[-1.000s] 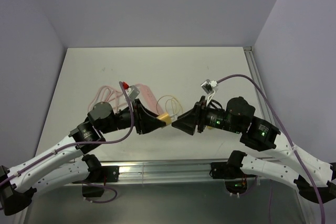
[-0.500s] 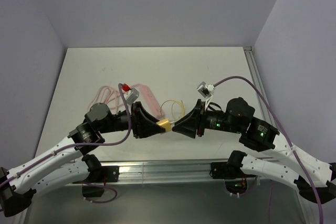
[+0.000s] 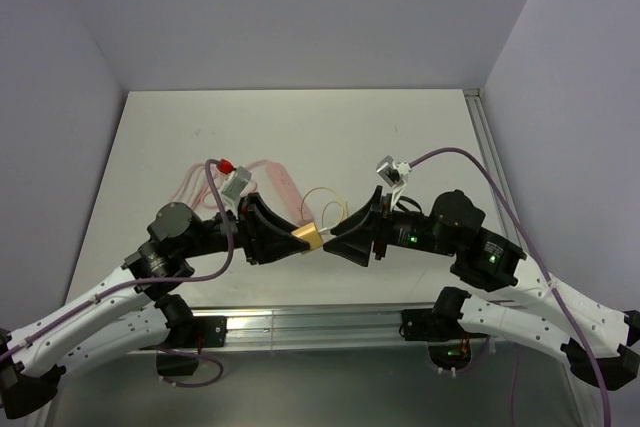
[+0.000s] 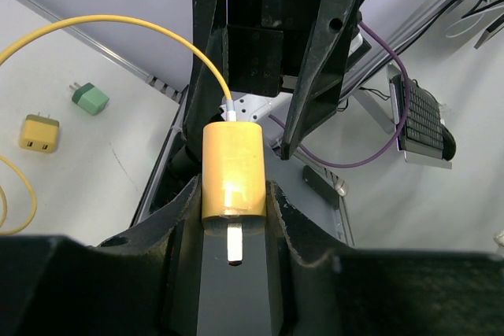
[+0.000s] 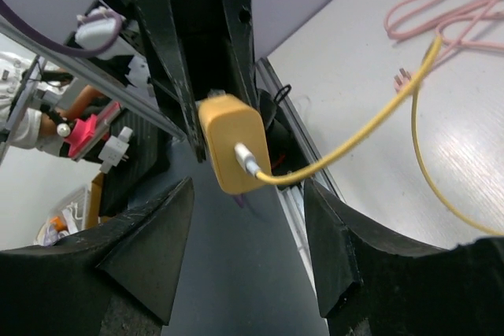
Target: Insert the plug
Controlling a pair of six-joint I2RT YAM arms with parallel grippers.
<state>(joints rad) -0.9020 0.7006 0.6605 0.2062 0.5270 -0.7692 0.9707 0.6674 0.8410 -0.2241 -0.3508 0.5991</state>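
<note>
The prongs need to stay free to go in, so my right gripper should next grab the yellow charger block by its sides at the cable end (image 3: 314, 235) (image 5: 239, 148).
My left gripper (image 3: 298, 238) is shut on a yellow charger block (image 3: 306, 237) and holds it above the table's near edge. In the left wrist view the block (image 4: 234, 171) sits between the fingers (image 4: 178, 212), one metal prong pointing back at the camera. A white plug (image 5: 246, 156) on a yellow cable (image 5: 378, 120) sits in the block's (image 5: 230, 141) face. My right gripper (image 5: 247, 214) is open, facing the block from the right without touching it. It also shows in the top view (image 3: 336, 236).
A pink cable (image 3: 280, 183) lies coiled on the table behind the left arm, and the yellow cable (image 3: 325, 197) loops beside it. A second yellow block (image 4: 38, 133) and a green block (image 4: 90, 98) lie on the table. The metal rail (image 3: 310, 322) runs along the near edge.
Both grippers have shifted slightly left and towards the near edge, staying tip to tip. The left wrist has drawn back left. The yellow block has stayed in the left gripper.
</note>
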